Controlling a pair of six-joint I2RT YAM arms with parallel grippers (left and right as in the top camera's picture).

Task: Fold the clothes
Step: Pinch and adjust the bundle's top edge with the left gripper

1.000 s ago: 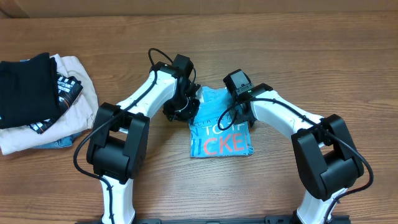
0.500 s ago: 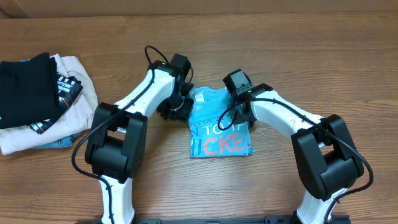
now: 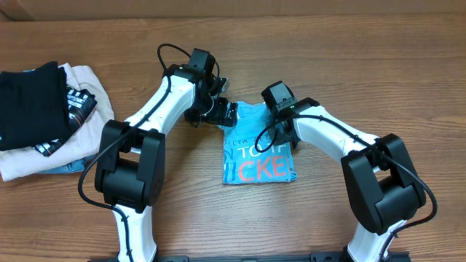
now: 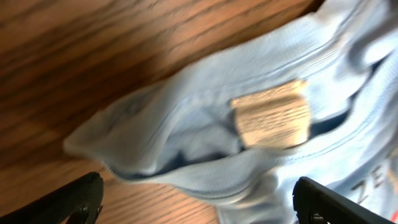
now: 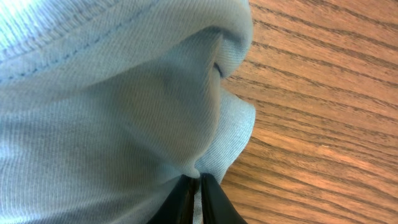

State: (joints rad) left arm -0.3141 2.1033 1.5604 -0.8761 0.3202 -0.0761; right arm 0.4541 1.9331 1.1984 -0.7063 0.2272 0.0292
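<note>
I should next grab the folded T-shirt's collar end (image 3: 237, 118) (image 4: 204, 178) with my left gripper. That leaves the T-shirt's lettered body free to lay over the black garment.
The clothes, a light sky-blue T-shirt (image 3: 256, 149), lie folded into a small rectangle at the table's middle, with white and pink lettering facing up. My left gripper (image 3: 223, 113) hovers at the shirt's far left corner, open. In the left wrist view its fingertips (image 4: 78, 198) stand far apart with the collar and its beige label (image 4: 272, 114) just ahead of them. My right gripper (image 3: 288, 140) is at the shirt's right edge. In the right wrist view it (image 5: 198, 194) is shut on a pinched fold of the blue fabric (image 5: 124, 112).
At the far left of the table (image 3: 364, 65) a black garment with white print (image 3: 33, 102) lies on top of a cream garment (image 3: 91, 86), with a bit of denim under them. Both arms' bases stand at the near edge.
My left gripper has opened, let go of the shirt's corner, and drawn back toward the far left. The right gripper and the shirt's lower part have stayed put.
</note>
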